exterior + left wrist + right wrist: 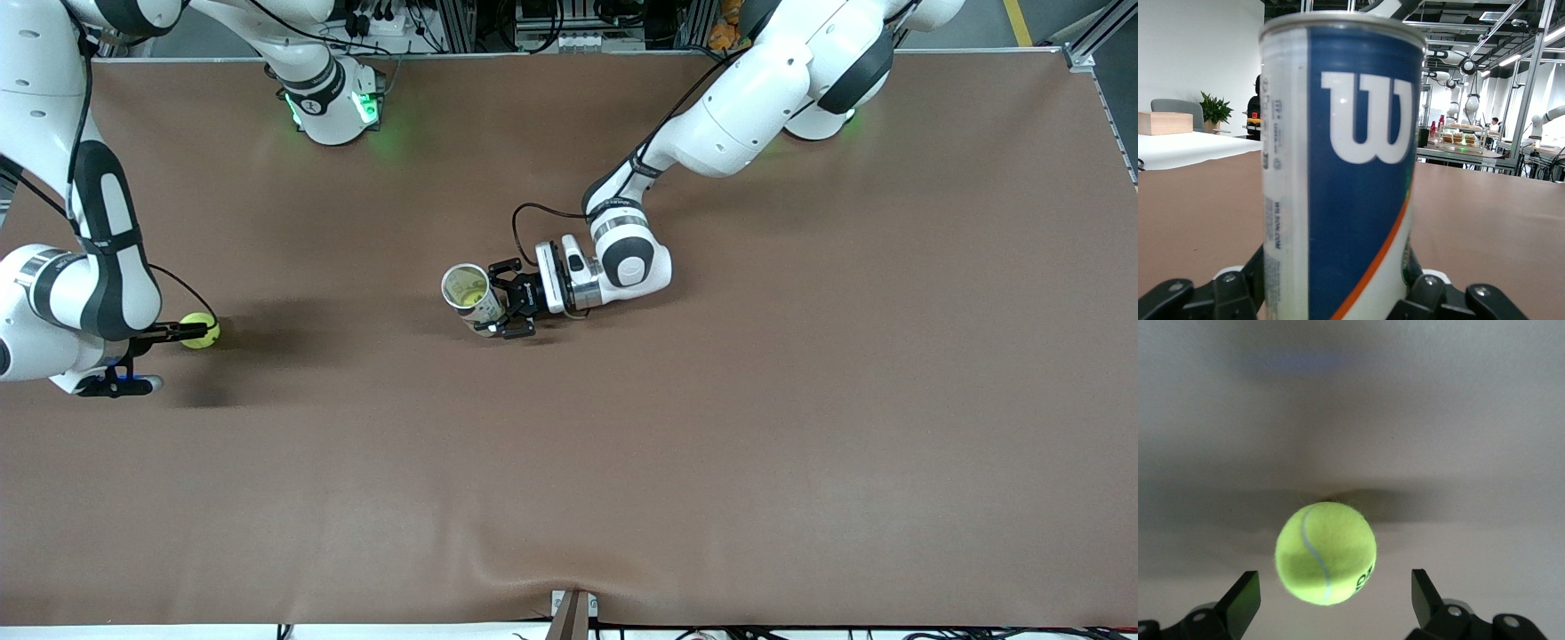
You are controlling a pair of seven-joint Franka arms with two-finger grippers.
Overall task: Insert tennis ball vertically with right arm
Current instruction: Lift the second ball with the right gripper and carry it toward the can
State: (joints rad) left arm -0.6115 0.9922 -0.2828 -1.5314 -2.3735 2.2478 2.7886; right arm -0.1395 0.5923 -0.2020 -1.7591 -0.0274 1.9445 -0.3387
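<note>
The tennis ball needs to go into the upright can (pixel 471 298), so my right gripper will next grab the ball by its round felt sides.
The yellow-green tennis ball (pixel 201 331) lies on the brown table toward the right arm's end. My right gripper (pixel 180 335) is low beside it and open. In the right wrist view the ball (pixel 1325 553) sits just ahead of the gap between the two fingertips (pixel 1245 597), touching neither, with the right gripper (pixel 1335 595) spread wider than the ball. Mid-table, my left gripper (pixel 508 307) is shut on an upright tennis ball can (pixel 471 298) whose open mouth faces up. In the left wrist view the blue and white can (pixel 1338 167) fills the space between the left gripper (pixel 1338 290) fingers.
The brown cloth covers the whole table (pixel 711 444). It has a small ridge (pixel 533 569) at the edge nearest the front camera. The right arm's base (pixel 331 107) stands at the table's top edge.
</note>
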